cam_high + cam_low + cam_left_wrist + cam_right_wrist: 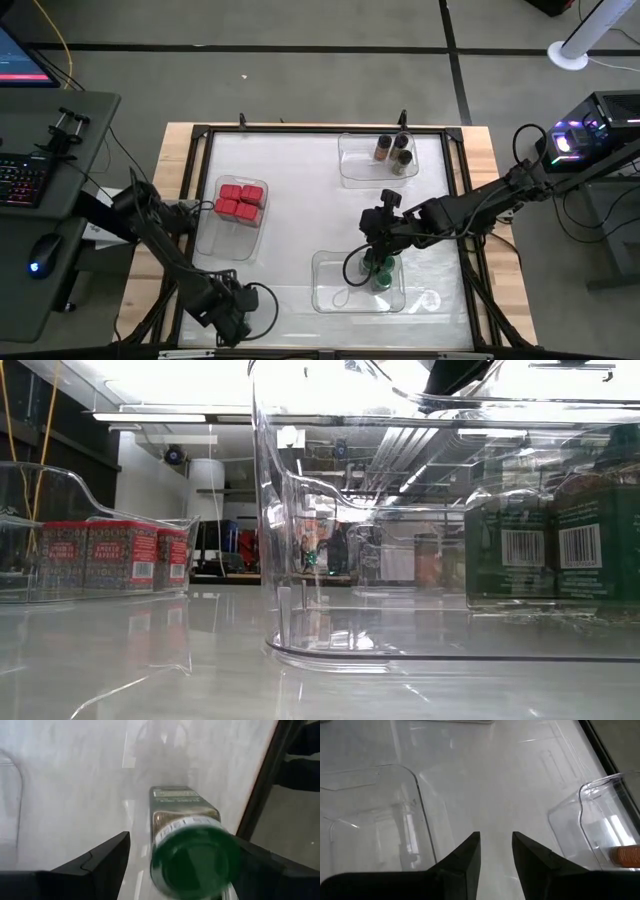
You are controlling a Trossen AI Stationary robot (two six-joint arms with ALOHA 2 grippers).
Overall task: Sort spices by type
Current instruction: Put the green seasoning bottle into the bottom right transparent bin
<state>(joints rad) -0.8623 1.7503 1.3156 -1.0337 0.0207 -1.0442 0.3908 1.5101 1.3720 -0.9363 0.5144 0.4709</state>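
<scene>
The spice jar needs sorting into the clear tray of green-lidded jars, so my left gripper should hold its neck (186,826).
A green-lidded spice jar (184,817) is on the table near its near left corner, its lid (195,866) toward the wrist camera. My left gripper (181,840) points down over it, open, with one finger on each side of the jar. In the high view that gripper (232,322) hides the jar. My right gripper (378,228) hangs above bare table beside the near clear tray (330,292), which holds green-lidded jars (380,270). Its fingers (496,837) stand slightly open with nothing between them. Red boxy spices (240,200) sit in the left tray (215,242). Brownish jars (393,150) stand in the far tray (355,170).
A dark frame rail (265,775) runs along the table's edge close beside the left gripper. Bare white table lies between the three trays (300,220). In the low view the near tray's wall (290,560) fills the middle, with red boxes (100,555) at the left.
</scene>
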